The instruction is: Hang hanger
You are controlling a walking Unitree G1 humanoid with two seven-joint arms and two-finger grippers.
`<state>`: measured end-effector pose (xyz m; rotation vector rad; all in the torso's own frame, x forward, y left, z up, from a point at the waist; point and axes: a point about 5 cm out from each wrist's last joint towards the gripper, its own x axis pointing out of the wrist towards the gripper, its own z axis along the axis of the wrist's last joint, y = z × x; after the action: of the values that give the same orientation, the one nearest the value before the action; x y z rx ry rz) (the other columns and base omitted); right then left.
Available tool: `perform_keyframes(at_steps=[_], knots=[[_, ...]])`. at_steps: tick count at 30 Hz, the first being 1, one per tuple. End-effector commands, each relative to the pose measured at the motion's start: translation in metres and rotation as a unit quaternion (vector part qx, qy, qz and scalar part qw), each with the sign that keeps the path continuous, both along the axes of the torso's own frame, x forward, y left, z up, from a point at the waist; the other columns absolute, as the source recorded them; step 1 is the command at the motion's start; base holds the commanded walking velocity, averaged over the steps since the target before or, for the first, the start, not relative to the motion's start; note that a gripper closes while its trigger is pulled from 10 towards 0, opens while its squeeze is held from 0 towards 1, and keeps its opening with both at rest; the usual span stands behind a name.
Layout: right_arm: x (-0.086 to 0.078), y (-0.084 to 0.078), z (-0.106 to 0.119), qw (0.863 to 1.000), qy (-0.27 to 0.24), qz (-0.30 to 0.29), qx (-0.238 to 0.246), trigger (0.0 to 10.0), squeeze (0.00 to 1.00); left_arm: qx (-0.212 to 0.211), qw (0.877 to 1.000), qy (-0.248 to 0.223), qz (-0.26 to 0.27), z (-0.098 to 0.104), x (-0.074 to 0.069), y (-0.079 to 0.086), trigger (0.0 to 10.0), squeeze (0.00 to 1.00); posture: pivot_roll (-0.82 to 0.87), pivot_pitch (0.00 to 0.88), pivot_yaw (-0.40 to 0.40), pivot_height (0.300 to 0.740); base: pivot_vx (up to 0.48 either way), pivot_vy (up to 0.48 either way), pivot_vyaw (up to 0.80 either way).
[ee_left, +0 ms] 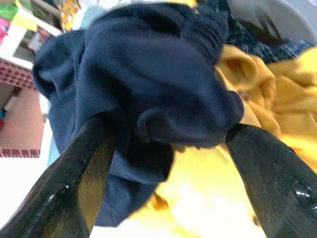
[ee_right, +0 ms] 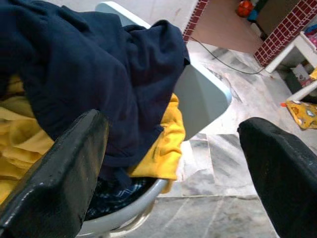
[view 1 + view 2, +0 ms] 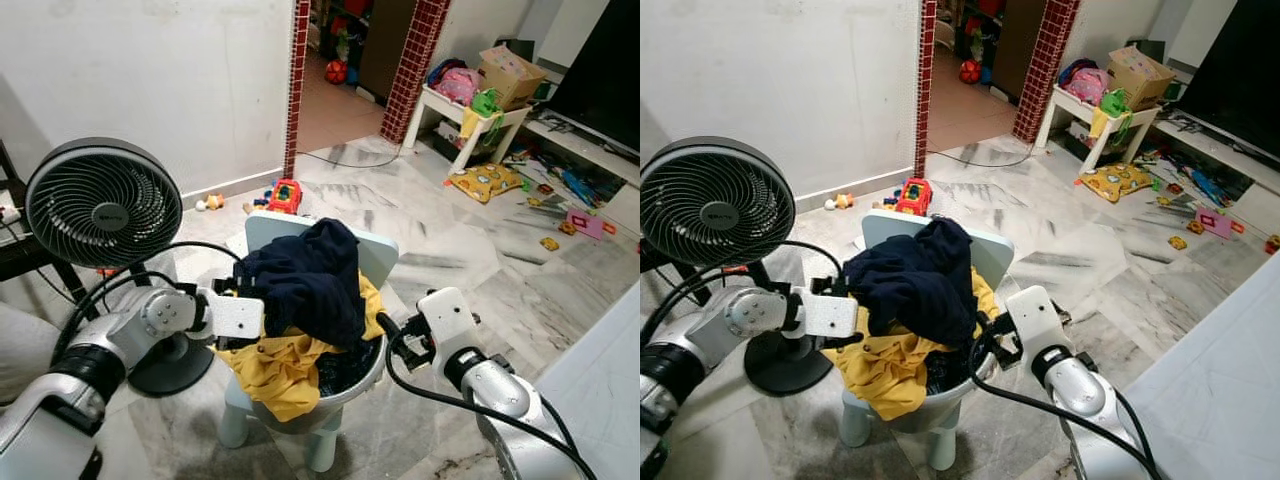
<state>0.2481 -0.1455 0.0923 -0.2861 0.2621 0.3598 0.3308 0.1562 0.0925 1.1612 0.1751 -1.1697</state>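
My left gripper pinches a bunched fold of the navy garment point(image 1: 198, 111) next, since that fold juts up while the rest lies slack over the pile.
A navy garment point(image 3: 305, 280) lies heaped on a yellow garment point(image 3: 285, 365) in a grey basin point(image 3: 372, 375). The basin stands on a small pale blue chair point(image 3: 385, 255). My left gripper point(image 1: 169, 128) is open at the left side of the pile, its fingers point(image 1: 84, 168) spread wide with a bunch of the navy cloth between them. On the basin's right side my right gripper point(image 2: 172, 123) is open, level with the rim, and holds nothing. Its black fingers point(image 3: 387, 326) point toward the clothes. I see no hanger.
A black standing fan point(image 3: 103, 203) is close on the left, with its base beside the chair. Toys point(image 3: 285, 195) lie on the marble floor behind the chair. A white side table point(image 3: 470, 120) and scattered toys are at the far right. A white surface point(image 3: 600, 370) borders the near right.
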Motion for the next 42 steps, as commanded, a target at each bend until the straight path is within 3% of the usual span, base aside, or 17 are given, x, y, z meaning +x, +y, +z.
perform_keyframes(at_steps=[1,2,4,5,9,14,16,26,33,37,42], knots=[[-0.002,-0.004,0.000,1.000,0.000,-0.007,-0.005,10.0,0.00,0.005,1.000,-0.005,-0.005,0.001,0.003,-0.004,10.0,0.00,0.10,0.000,-0.110,0.740,0.000,0.000,0.00],[-0.002,-0.004,0.000,1.000,0.000,-0.007,-0.006,10.0,0.00,0.005,1.000,-0.007,-0.002,0.001,0.004,-0.005,6.4,0.00,0.10,0.000,-0.109,0.740,0.000,0.000,0.00],[-0.002,-0.004,0.000,1.000,0.000,-0.008,-0.006,10.0,0.00,0.005,1.000,-0.009,-0.002,0.001,0.005,-0.006,6.4,0.00,0.10,0.000,-0.109,0.740,0.000,0.000,0.00],[-0.002,-0.004,0.000,1.000,0.000,-0.008,-0.006,10.0,0.00,0.006,1.000,-0.010,0.001,0.001,0.006,-0.006,0.0,0.00,0.10,0.000,-0.106,0.740,0.000,0.000,0.00],[-0.002,-0.004,0.000,1.000,-0.001,-0.009,-0.006,10.0,0.00,0.002,1.000,-0.016,0.019,-0.001,0.009,-0.004,0.0,0.00,0.10,0.000,-0.104,0.740,0.000,0.000,0.00],[-0.003,-0.004,0.000,1.000,-0.001,-0.009,-0.006,10.0,0.00,-0.041,0.996,-0.015,0.074,0.000,0.014,-0.003,0.0,0.00,0.10,0.000,-0.104,0.740,0.000,0.000,0.00],[-0.003,-0.004,-0.001,1.000,0.000,-0.009,-0.006,10.0,0.00,-0.080,0.990,-0.004,0.113,0.001,0.017,-0.003,0.0,0.00,0.10,0.000,-0.104,0.740,0.000,0.000,0.00],[-0.002,-0.003,0.000,1.000,-0.001,-0.009,-0.006,10.0,0.00,-0.133,0.979,0.015,0.156,-0.004,0.018,-0.009,0.0,0.00,0.10,0.000,-0.107,0.740,0.000,0.000,0.00],[-0.002,-0.004,0.000,1.000,-0.001,-0.009,-0.008,10.0,0.00,-0.200,0.956,0.056,0.207,-0.010,0.017,-0.018,0.0,0.00,0.10,0.000,-0.112,0.740,0.000,0.000,0.00],[-0.001,-0.005,0.000,1.000,-0.002,-0.010,-0.009,10.0,0.00,-0.215,0.951,0.069,0.212,-0.013,0.015,-0.023,0.0,0.00,0.10,0.000,-0.113,0.740,0.000,0.000,0.00],[0.000,-0.006,0.001,1.000,-0.004,-0.010,-0.010,10.0,0.00,-0.265,0.928,0.104,0.242,-0.014,0.015,-0.030,0.0,0.00,0.10,0.000,-0.114,0.740,0.000,0.000,0.00]])
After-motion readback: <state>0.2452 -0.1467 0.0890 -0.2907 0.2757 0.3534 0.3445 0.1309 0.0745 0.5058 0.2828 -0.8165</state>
